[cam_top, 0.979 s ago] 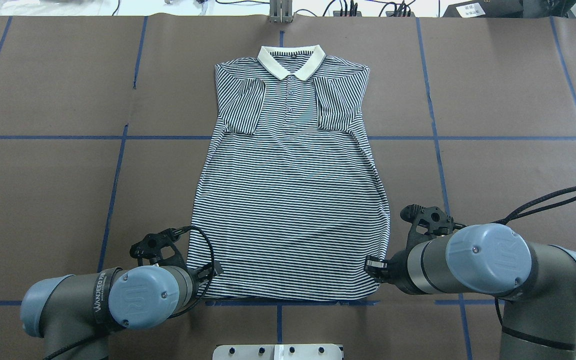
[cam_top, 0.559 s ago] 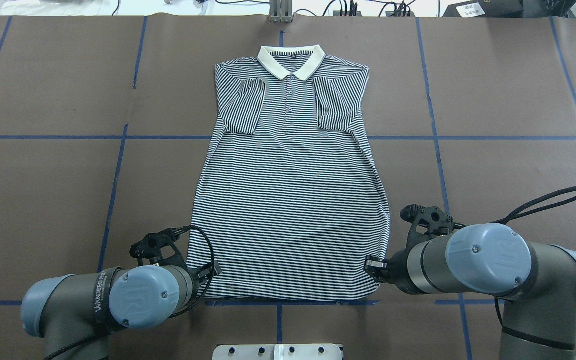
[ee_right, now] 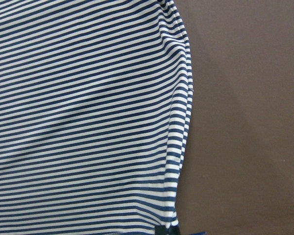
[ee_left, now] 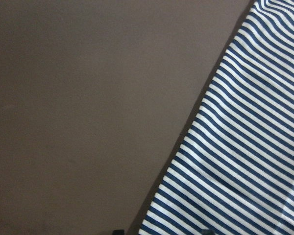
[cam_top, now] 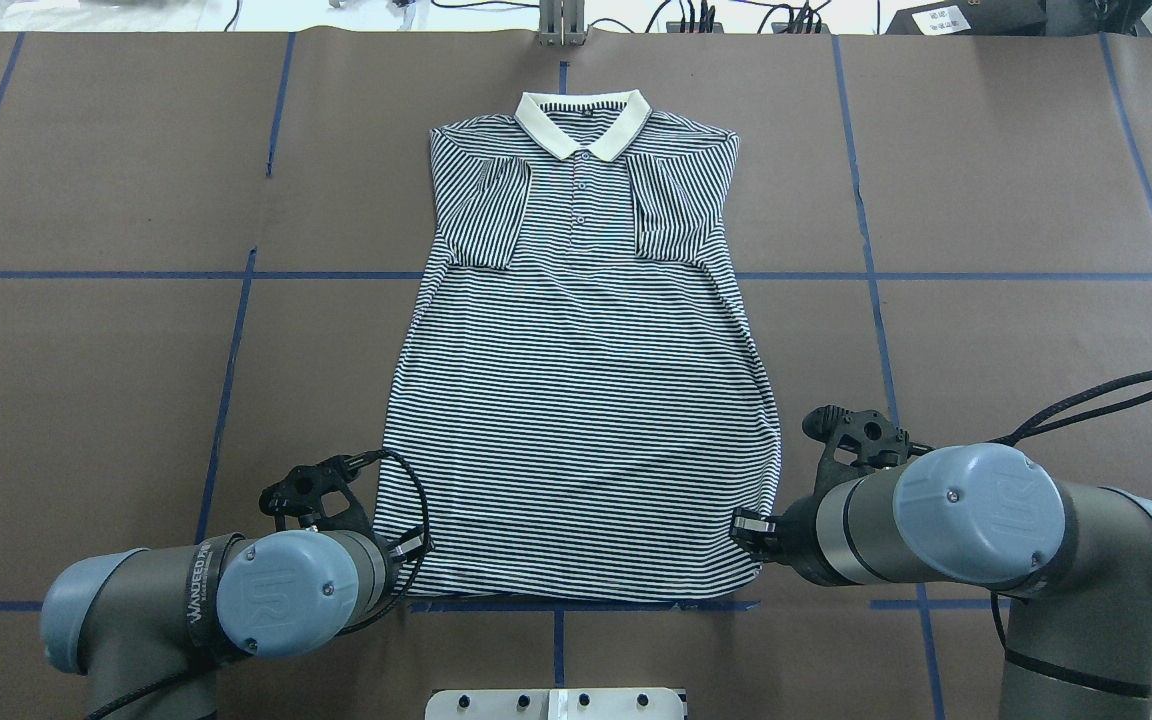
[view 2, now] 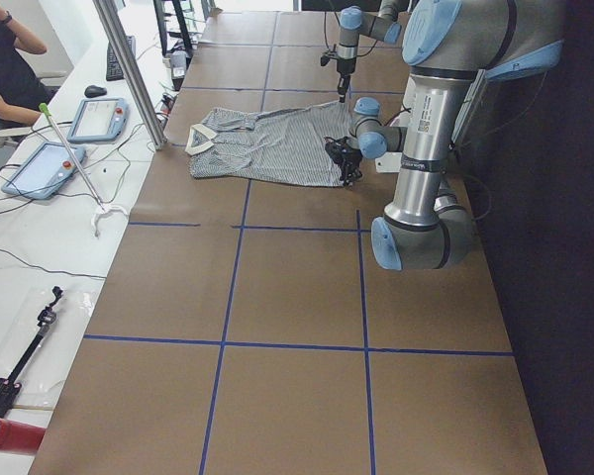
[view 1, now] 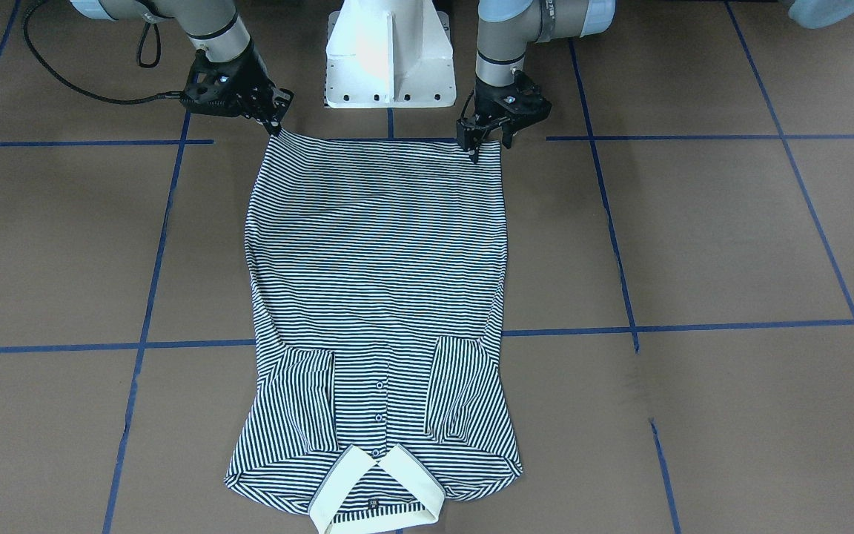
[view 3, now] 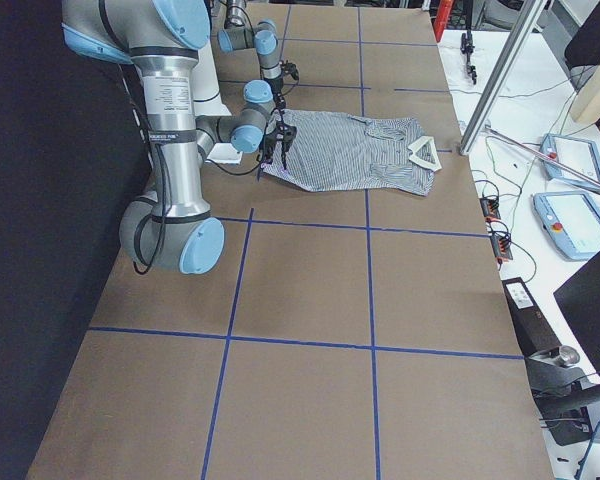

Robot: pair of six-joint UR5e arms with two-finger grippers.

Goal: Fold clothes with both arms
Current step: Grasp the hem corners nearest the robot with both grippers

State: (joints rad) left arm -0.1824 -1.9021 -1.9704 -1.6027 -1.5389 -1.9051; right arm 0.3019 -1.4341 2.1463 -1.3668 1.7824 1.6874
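Observation:
The robot's left gripper needs to grab the shirt by its hem corner (view 1: 488,153) next. Then the robot will fold the shirt up toward the striped polo shirt's collar (view 1: 376,488).
The striped polo shirt (cam_top: 581,380) lies flat on the table, collar at the far side, both sleeves folded in onto the chest. It also shows in the front view (view 1: 379,297). My left gripper (view 1: 486,144) is low at the hem's left corner, its two fingers apart and straddling the shirt's edge (ee_left: 225,161). My right gripper (view 1: 276,127) is at the hem's right corner and looks pinched shut on the fabric edge (ee_right: 174,205). In the overhead view both grippers are mostly hidden under the wrists (cam_top: 414,548) (cam_top: 746,525).
The table is covered in brown paper with blue tape lines (cam_top: 556,275). The white pedestal base (view 1: 390,52) stands just behind the hem. A metal pole (view 2: 129,69) and tablets stand beyond the collar end.
The left gripper's visible finger has shifted slightly left, towards the shirt's edge, at the hem corner. The right arm has barely moved. The shirt lies as before.

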